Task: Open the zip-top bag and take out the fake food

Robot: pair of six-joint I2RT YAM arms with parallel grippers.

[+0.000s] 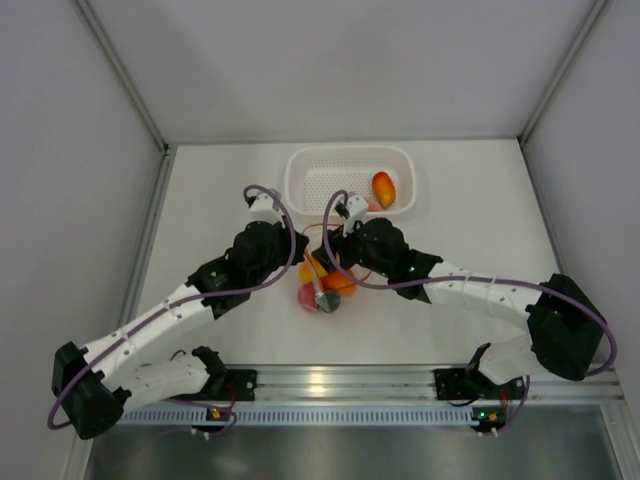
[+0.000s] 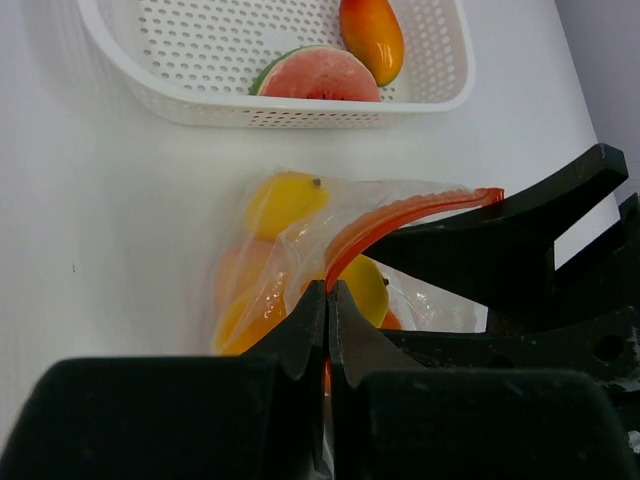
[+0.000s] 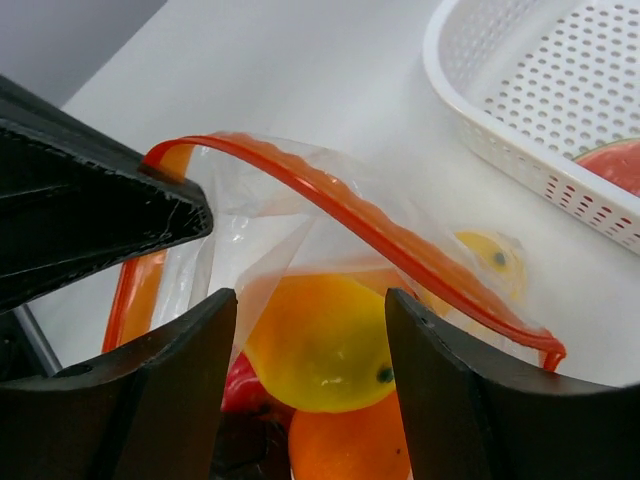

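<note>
Next, my right gripper grabs the yellow mango at the end facing the bag's opening, to remove it clear of the strip.
The zip-top bag lies mid-table, a clear pouch with its orange-red zip strip pulled apart so the mouth gapes. My left gripper is shut on one side of that strip. My right gripper is open, with its jaws just inside the mouth on either side of a yellow mango. Whether they touch it is unclear. Beneath the yellow mango sit an orange and a red piece of the fake food. Another yellow fruit shows through the plastic.
A white perforated basket stands behind the bag. It holds a mango and a watermelon slice. Grey walls close in the table on the left, right and back. The two wrists crowd together over the bag.
</note>
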